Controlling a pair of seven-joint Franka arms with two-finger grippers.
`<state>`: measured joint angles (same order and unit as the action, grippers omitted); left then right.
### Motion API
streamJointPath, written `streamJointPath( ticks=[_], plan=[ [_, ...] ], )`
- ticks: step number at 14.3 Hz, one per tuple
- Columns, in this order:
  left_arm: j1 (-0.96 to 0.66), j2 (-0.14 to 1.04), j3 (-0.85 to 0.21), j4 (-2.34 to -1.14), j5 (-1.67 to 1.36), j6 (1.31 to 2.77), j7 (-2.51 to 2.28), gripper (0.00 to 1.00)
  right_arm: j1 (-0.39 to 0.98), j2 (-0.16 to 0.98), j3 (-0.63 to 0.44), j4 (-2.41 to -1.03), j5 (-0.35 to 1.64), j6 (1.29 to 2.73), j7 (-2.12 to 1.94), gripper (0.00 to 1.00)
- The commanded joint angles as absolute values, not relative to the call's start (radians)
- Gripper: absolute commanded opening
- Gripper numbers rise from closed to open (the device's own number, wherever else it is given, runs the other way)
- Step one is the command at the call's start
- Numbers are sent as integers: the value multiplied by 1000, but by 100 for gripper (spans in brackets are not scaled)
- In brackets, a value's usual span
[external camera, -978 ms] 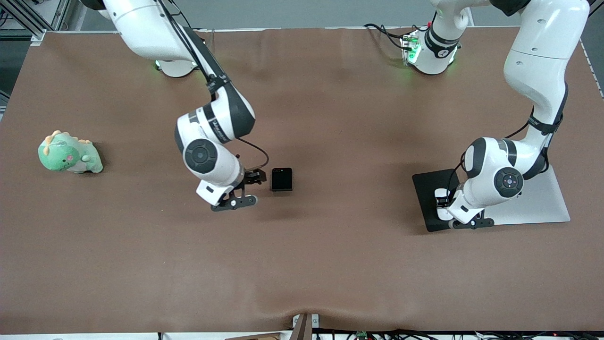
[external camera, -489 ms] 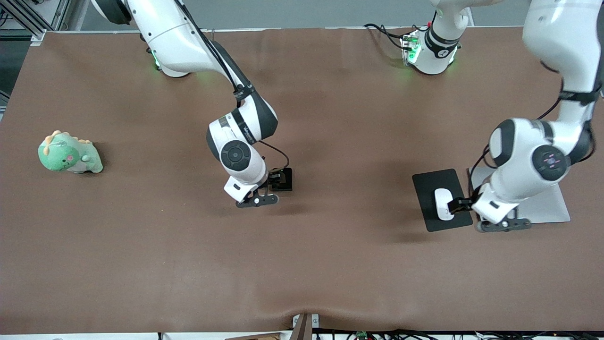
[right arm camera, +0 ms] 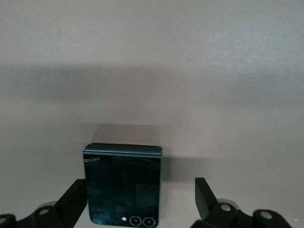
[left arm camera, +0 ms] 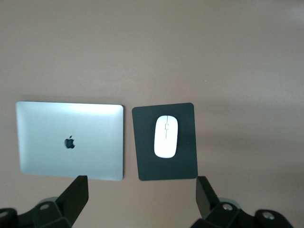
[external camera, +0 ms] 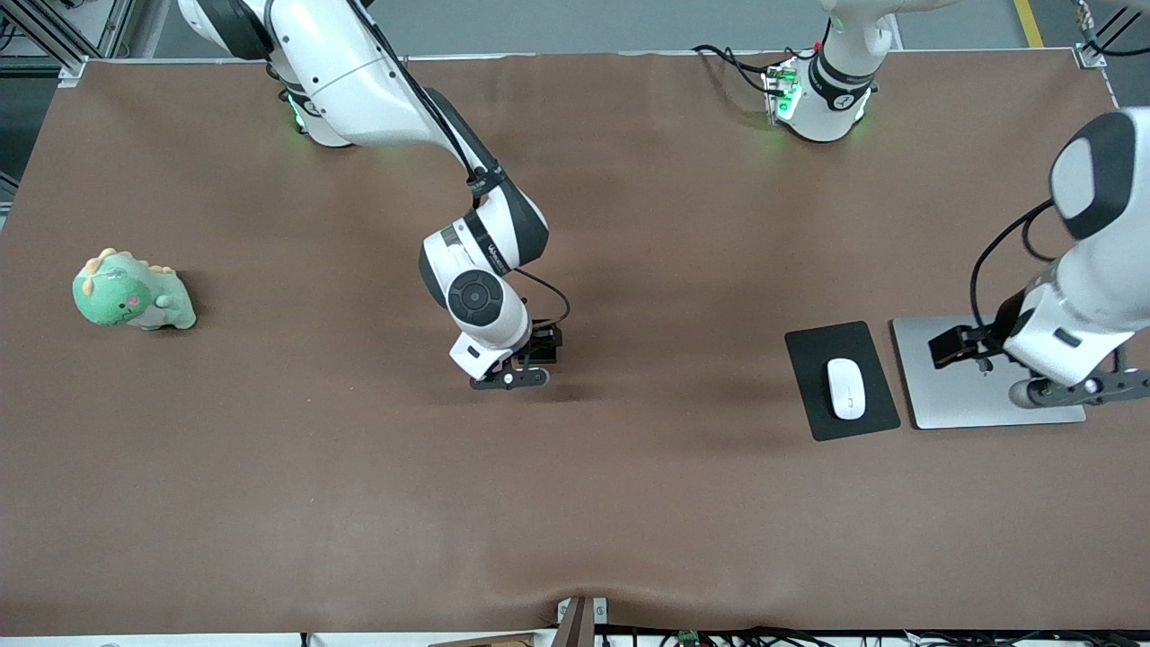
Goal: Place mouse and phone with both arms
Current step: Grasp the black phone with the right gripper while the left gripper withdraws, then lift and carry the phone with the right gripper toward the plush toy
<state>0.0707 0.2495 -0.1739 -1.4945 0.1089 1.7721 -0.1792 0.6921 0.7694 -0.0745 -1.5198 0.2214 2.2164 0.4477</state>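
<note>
The black phone (right arm camera: 122,187) is still below my right gripper's fingers in the right wrist view, so my right gripper should go about 4 cm across, to centre the phone between its fingers, and about 2 cm lower first and then close on the phone.
The white mouse (external camera: 845,388) lies on a black pad (external camera: 813,359) toward the left arm's end of the table. It also shows in the left wrist view (left arm camera: 166,136). My left gripper (external camera: 954,346) is open and empty, up over the silver laptop (external camera: 952,400) beside the pad; its fingertips (left arm camera: 76,192) frame a corner of the laptop and the pad's edge. My right gripper (external camera: 539,346) is open, low over the black phone (right arm camera: 122,187) at the table's middle. The phone lies flat between the jaws, close to one finger (right arm camera: 73,199) and untouched. In the front view the gripper hides most of it.
A green plush dinosaur (external camera: 133,292) sits toward the right arm's end of the table. The closed laptop (left arm camera: 70,141) lies beside the pad (left arm camera: 183,161). The brown table cover (external camera: 629,503) stretches toward the front camera.
My left gripper let go of the mouse on the pad, rose and moved off over the laptop. My right gripper moved sideways from beside the phone to over it.
</note>
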Motion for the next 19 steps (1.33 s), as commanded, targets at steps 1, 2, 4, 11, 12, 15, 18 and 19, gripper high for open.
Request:
streamJointPath(
  ticks=[1, 2, 4, 11, 12, 15, 18, 19],
  plan=[
    [81, 174, -181, -1500, 74, 1689, -138, 100, 718, 810, -83, -1479, 244, 2229, 482, 100],
    [81, 152, -179, -1502, 74, 1672, -129, 100, 724, 816, -83, -1479, 244, 2241, 492, 100],
    [83, 115, -179, -1506, 72, 1620, -126, 100, 724, 822, -83, -1476, 244, 2249, 511, 100],
    [51, 28, -164, -1538, 31, 1548, -127, 100, 762, 834, -86, -1473, 226, 2249, 508, 72],
    [46, 19, -164, -1554, 31, 1548, -132, 100, 762, 834, -86, -1473, 222, 2249, 508, 47],
    [41, -12, -166, -1580, 29, 1546, -132, 100, 755, 825, -89, -1457, 227, 2234, 509, 0],
    [43, -8, -176, -1577, 29, 1546, -143, 100, 739, 813, -94, -1398, 227, 2107, 509, 0],
    [43, -9, -176, -1577, 29, 1546, -141, 100, 720, 801, -94, -1381, 227, 2055, 509, 0]
  ],
)
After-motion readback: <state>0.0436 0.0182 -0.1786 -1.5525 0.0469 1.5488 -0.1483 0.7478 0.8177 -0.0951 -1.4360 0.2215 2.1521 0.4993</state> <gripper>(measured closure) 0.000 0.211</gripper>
